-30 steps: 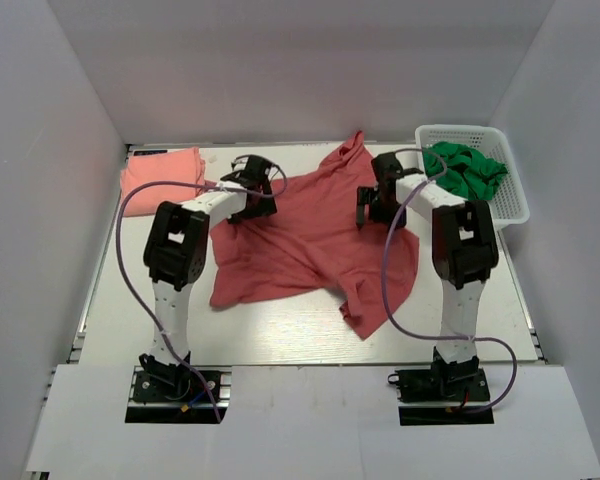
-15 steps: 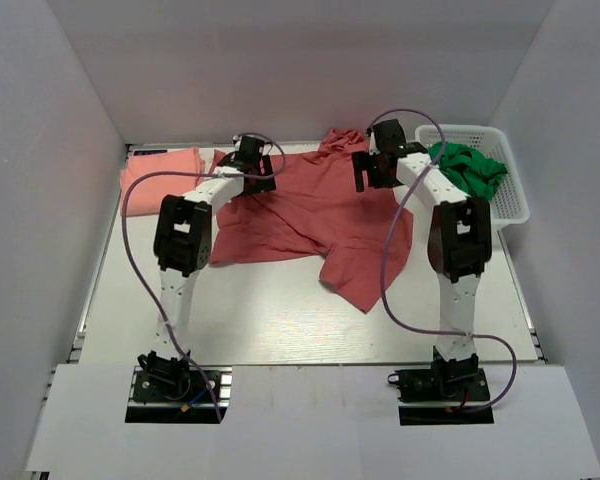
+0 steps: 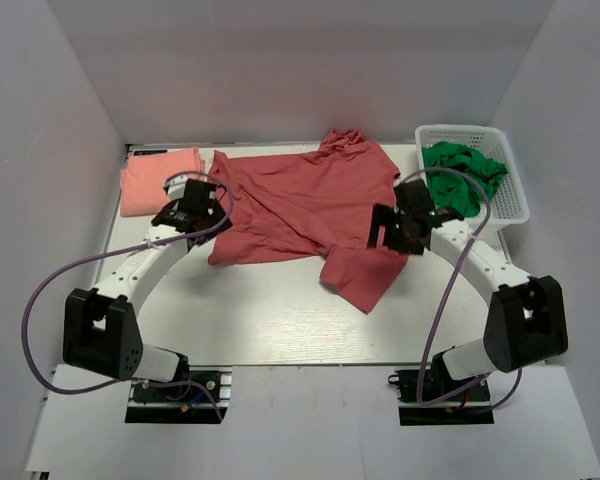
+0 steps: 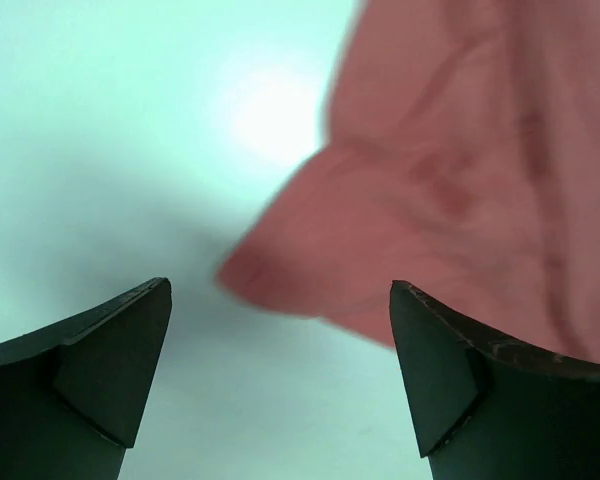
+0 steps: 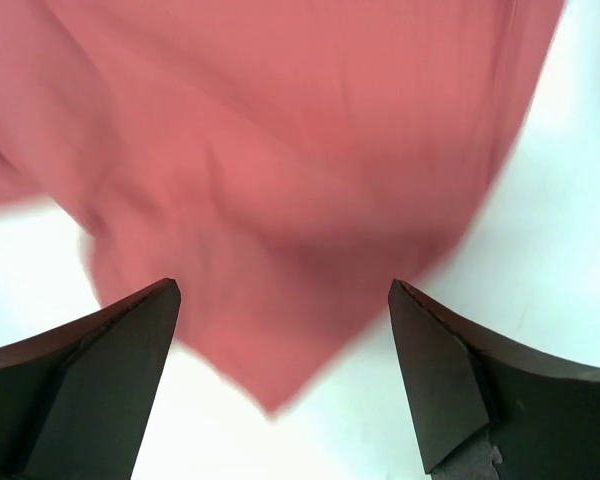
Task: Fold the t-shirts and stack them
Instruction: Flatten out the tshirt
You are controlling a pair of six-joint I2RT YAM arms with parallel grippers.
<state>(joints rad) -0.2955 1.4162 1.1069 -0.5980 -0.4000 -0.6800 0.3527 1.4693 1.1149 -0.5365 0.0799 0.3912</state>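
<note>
The brick-red t-shirt [image 3: 300, 205] needs to be stretched and spread flat for folding. My right gripper should grab it by its pointed near corner [image 3: 367, 305] next.
The brick-red t-shirt [image 3: 300, 205] lies spread and rumpled across the back middle of the table. The salmon-pink t-shirt [image 3: 158, 178] lies folded at the back left. My left gripper [image 3: 192, 212] is open and empty above the table beside the red shirt's left edge; its view shows a corner of the red shirt [image 4: 460, 200] ahead of the fingers. My right gripper [image 3: 393, 228] is open and empty over the red shirt's right side; its view shows a pointed corner of the red shirt [image 5: 280, 200] between the fingers, below them.
A white basket [image 3: 500, 175] at the back right holds green cloth [image 3: 462, 170]. White walls close the table on three sides. The arm bases stand at the near edge.
Both grippers, already open, drew from the back toward the near side, higher and wider apart. The shirt now lies spread further back.
</note>
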